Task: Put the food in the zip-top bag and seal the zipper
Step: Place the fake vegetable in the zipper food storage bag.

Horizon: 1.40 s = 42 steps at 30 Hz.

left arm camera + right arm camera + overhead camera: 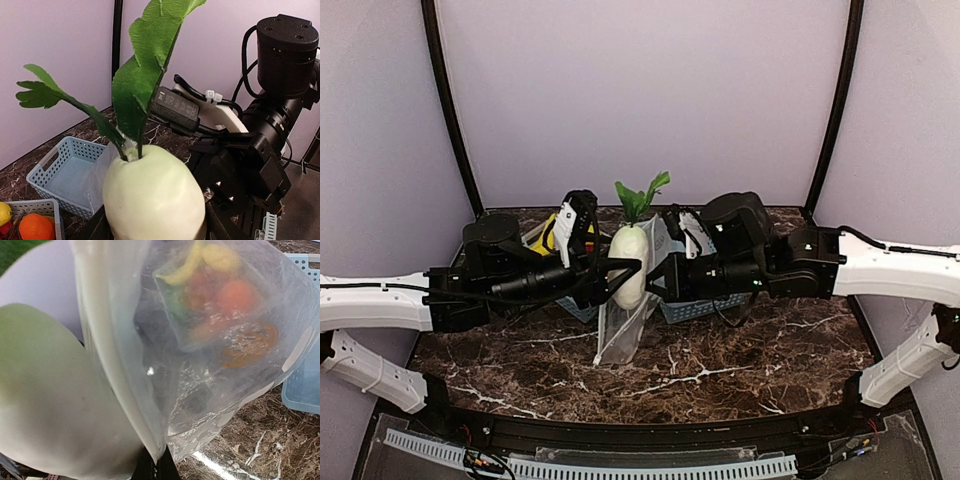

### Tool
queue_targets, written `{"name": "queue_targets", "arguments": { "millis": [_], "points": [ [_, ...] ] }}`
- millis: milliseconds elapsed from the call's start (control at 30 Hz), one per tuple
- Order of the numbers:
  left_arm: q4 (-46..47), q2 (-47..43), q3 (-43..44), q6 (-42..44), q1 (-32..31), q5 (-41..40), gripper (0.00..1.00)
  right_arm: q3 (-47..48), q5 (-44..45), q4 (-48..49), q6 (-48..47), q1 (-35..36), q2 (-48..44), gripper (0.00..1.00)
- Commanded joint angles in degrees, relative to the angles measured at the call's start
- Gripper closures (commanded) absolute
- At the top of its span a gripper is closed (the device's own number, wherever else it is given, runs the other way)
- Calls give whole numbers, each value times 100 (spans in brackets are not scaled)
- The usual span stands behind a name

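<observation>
The left gripper needs to lower the radish about 8 cm into the bag before it opens. The radish is still held high over the bag's opening, and it has to sit down inside the bag before the zipper can be sealed.
My left gripper [618,268] is shut on the food, a white oblong radish [629,262] with green leaves [640,197], and holds it upright above the table. In the left wrist view the radish [155,195] fills the space between the dark fingers [95,227]. My right gripper [658,282] is shut on the top edge of the clear zip-top bag [625,335], which hangs down toward the table below the radish. In the right wrist view the bag [200,370] is pinched at the gripper [159,467], with the radish [50,405] at the left, over the bag's opening. I cannot make out the zipper slider.
A light-blue lattice basket [695,305] stands under the right gripper and shows in the left wrist view [65,170]. Another basket at the left [548,236] holds an orange [35,227], a lemon [4,212] and more toy food. Dark marble table [740,360].
</observation>
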Motion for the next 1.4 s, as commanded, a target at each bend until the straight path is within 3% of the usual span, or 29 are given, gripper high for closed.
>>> {"name": "queue_targets", "arguments": {
  "millis": [0,400,900,1367],
  "points": [
    [-368,23,107,459,-188,-689,50,32,-146,266,29,50,-198,100],
    [-1512,128,229,474,-281,-552,49,-13,-338,423,110,17,-266,100],
    [-2251,299,312,247,-274,-407,49,-450,-706,967,393,-187,-485,100],
    [-3332,1071,1605,-534,-268,-796,46,-690,-805,1119,526,-228,-458,100]
  ]
}}
